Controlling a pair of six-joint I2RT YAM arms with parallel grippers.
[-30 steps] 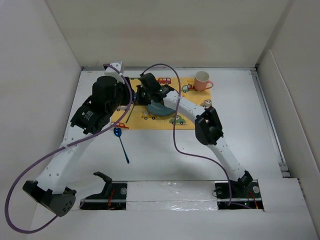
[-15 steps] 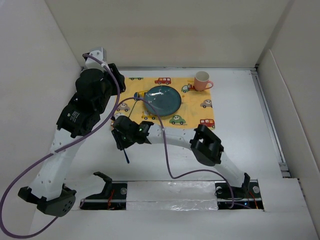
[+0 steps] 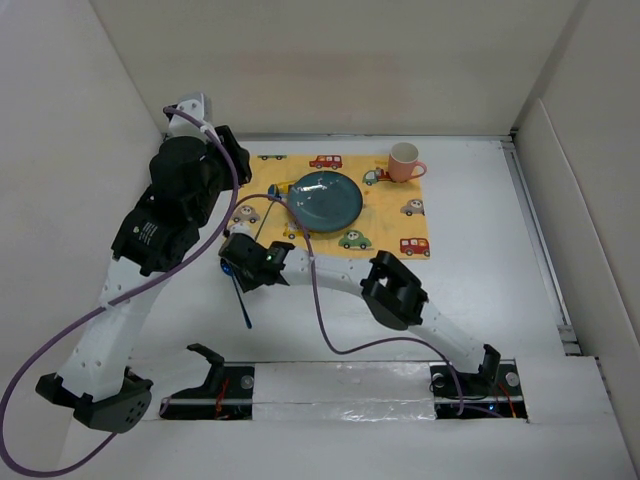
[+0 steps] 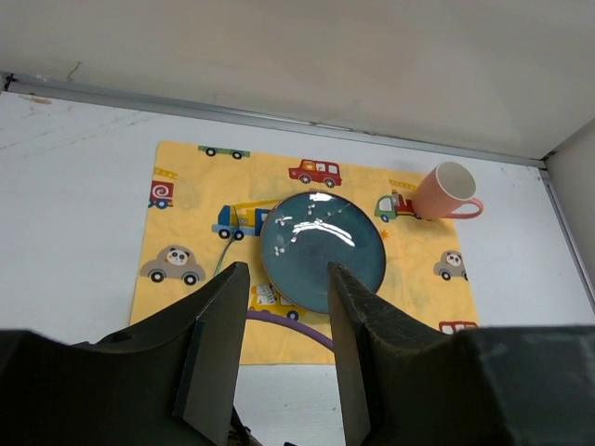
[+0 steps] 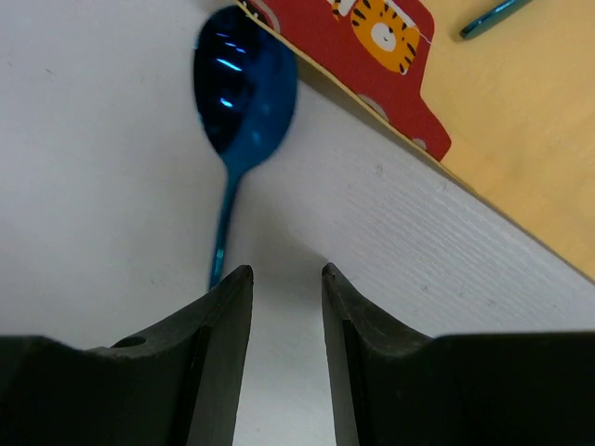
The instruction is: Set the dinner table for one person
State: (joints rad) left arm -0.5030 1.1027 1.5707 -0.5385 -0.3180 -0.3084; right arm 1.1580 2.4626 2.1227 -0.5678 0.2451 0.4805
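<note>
My right gripper is going to grab the blue spoon next by its handle close to the bowl [image 3: 236,284], to complete the setting beside the plate [image 3: 324,198].
A dark blue plate [image 3: 324,198] lies on the yellow car-print mat [image 3: 390,225], with a pink mug [image 3: 404,161] at the mat's far right corner. On the white dinner table [image 3: 480,260], just off the mat's near left edge, lies a blue spoon [image 3: 243,303] [image 5: 244,84]. My right gripper [image 3: 238,262] [image 5: 286,269] hovers low over the spoon, open and empty, the handle just left of its fingers. High at the far left, my left gripper [image 4: 286,268] stands open and empty above the plate [image 4: 322,251]. A thin teal utensil [image 5: 493,14] rests on the mat left of the plate.
White walls close in the far side and the left side of the table. A raised panel [image 3: 560,230] runs along the right. The right arm's purple cable [image 3: 320,310] loops over the table below the mat. Both arm bases sit at the near edge.
My right gripper opened and swung near-left from the mat down to the spoon. The left arm drew back to the far left.
</note>
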